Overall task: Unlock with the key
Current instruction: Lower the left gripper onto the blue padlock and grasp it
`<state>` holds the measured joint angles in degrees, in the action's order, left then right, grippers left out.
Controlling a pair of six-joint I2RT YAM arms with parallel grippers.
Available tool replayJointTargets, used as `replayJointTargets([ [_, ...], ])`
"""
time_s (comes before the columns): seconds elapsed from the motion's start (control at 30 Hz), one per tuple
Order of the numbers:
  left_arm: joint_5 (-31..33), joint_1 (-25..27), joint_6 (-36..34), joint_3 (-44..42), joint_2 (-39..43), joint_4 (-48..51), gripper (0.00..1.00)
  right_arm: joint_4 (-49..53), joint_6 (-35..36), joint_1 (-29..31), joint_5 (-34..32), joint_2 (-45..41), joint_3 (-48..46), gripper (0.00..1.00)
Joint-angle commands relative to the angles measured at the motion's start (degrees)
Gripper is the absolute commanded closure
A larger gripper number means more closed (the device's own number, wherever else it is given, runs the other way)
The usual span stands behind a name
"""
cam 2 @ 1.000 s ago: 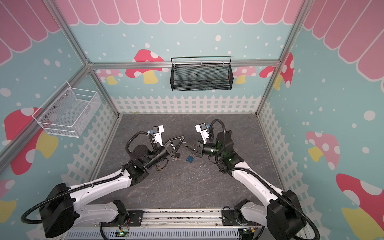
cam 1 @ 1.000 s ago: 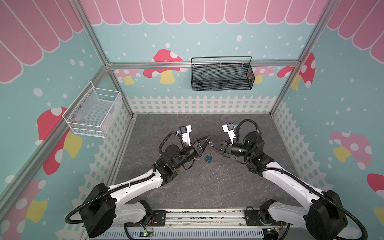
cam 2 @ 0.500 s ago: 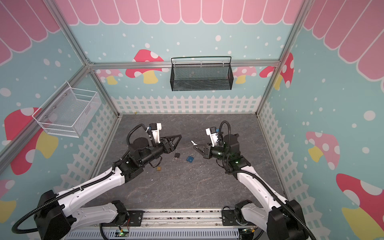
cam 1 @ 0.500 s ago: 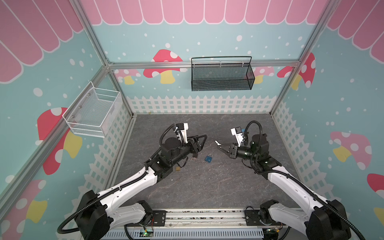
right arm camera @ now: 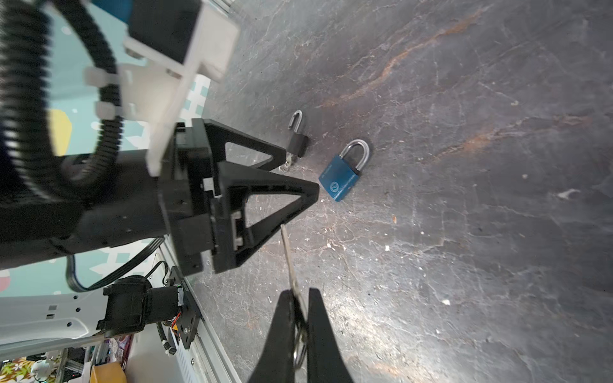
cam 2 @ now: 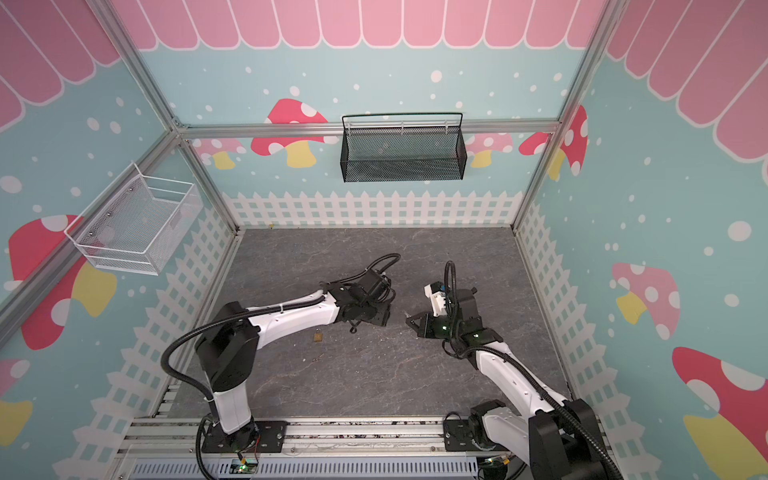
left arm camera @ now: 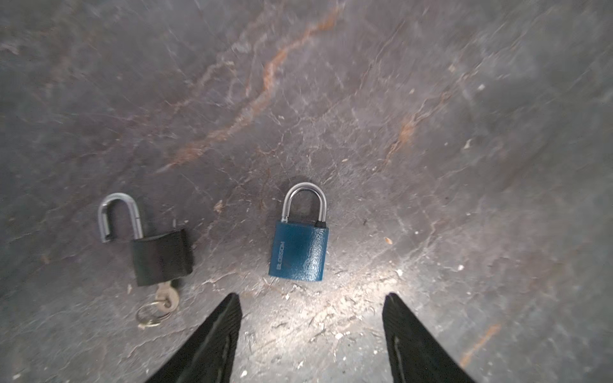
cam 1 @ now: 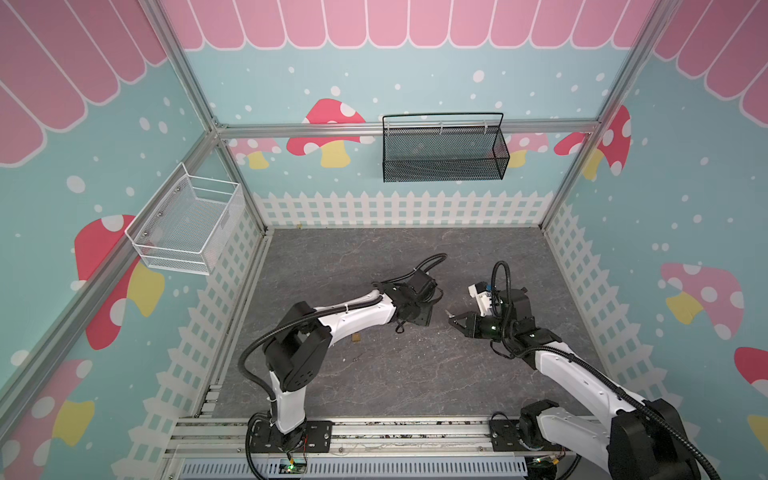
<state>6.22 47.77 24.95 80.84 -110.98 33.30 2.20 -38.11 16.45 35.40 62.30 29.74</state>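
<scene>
My left gripper reaches the blue padlock [left arm camera: 298, 248] next and grabs its body's side edges, leaving the base and shackle free to unlock with the key.
In the left wrist view a blue padlock [left arm camera: 298, 248] lies flat on the grey floor with its shackle closed. My left gripper [left arm camera: 310, 298] hangs open just short of it, holding nothing. Beside it lies a black padlock [left arm camera: 161, 257] with its shackle swung open and a ringed key [left arm camera: 167, 298] in its base. In both top views the left gripper [cam 1: 422, 318] points down and hides both padlocks. My right gripper [right arm camera: 300, 293] is shut on a silver key [right arm camera: 290, 262], whose blade points towards the blue padlock [right arm camera: 341, 179]. It hovers right of the left gripper [cam 1: 453, 322].
A small brass padlock [cam 1: 356, 337] lies on the floor under the left forearm. A black mesh basket [cam 1: 442, 149] hangs on the back wall and a white wire basket [cam 1: 187, 224] on the left wall. White fence-print walls enclose the floor.
The two grippers met tip to tip a second ago. The left gripper has since opened and swung down over the padlocks. The right gripper has drawn back to the right with the key.
</scene>
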Motion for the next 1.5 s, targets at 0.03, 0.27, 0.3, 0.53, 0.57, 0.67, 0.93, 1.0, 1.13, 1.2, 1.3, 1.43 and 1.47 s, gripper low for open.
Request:
replayJointTargets([
  [0.03, 1.03, 0.02, -3.44, 5.25, -4.67, 5.39, 0.32, 2.15, 2.64, -0.54, -0.24, -2.22, -0.42, 1.0],
  [0.27, 0.29, 0.22, -3.94, 9.76, -10.64, 7.78, 0.33, 3.69, 3.83, -1.2, 0.04, -2.8, 0.4, 1.0],
  [0.3, 0.09, 0.31, -3.78, 10.01, -10.95, 7.83, 0.34, 3.69, 3.87, -1.2, 0.13, -2.85, 0.43, 1.0],
  [0.53, 2.15, 0.48, -1.82, 10.82, -12.74, 9.5, 0.4, 3.3, 4.1, -1.42, 0.83, -2.29, 0.46, 1.0],
  [0.57, 2.33, 0.57, -1.62, 10.82, -13.14, 9.59, 0.41, 3.26, 4.14, -1.37, 0.9, -2.19, 0.42, 1.0],
  [0.67, 2.42, 0.62, -0.89, 11.34, -14.43, 9.77, 0.41, 2.96, 4.12, -1.42, 0.95, -2.18, 0.24, 1.0],
  [0.93, 2.96, 1.01, -0.17, 13.12, -16.4, 10.77, 0.47, 2.57, 4.2, -1.42, 1.34, -2.19, -0.02, 1.0],
  [1.0, 3.48, 1.01, 0.01, 13.05, -16.29, 11.3, 0.49, 2.39, 4.21, -1.42, 1.68, -2.1, -0.08, 1.0],
  [1.13, 5.36, 1.01, 0.59, 12.97, -15.87, 13.0, 0.48, 2.21, 4.23, -1.42, 1.87, -2.1, -0.02, 1.0],
  [1.2, 5.49, 1.01, 0.69, 12.81, -15.87, 13.04, 0.52, 2.02, 4.06, -1.42, 1.96, -2.1, 0.06, 1.0],
  [1.3, 5.96, 1.01, 0.73, 12.97, -16.61, 13.12, 0.53, 1.41, 3.86, -1.42, 2.4, -2.02, 0.14, 1.0],
  [1.43, 7.48, 1.1, 1.31, 12.84, -16.95, 13.37, 0.62, 1.75, 3.78, -1.42, 2.57, -1.97, 0.4, 1.0],
  [1.47, 7.81, 1.1, 1.52, 12.62, -16.63, 13.42, 0.65, 1.84, 3.71, -1.42, 2.64, -2.16, 0.4, 1.0],
])
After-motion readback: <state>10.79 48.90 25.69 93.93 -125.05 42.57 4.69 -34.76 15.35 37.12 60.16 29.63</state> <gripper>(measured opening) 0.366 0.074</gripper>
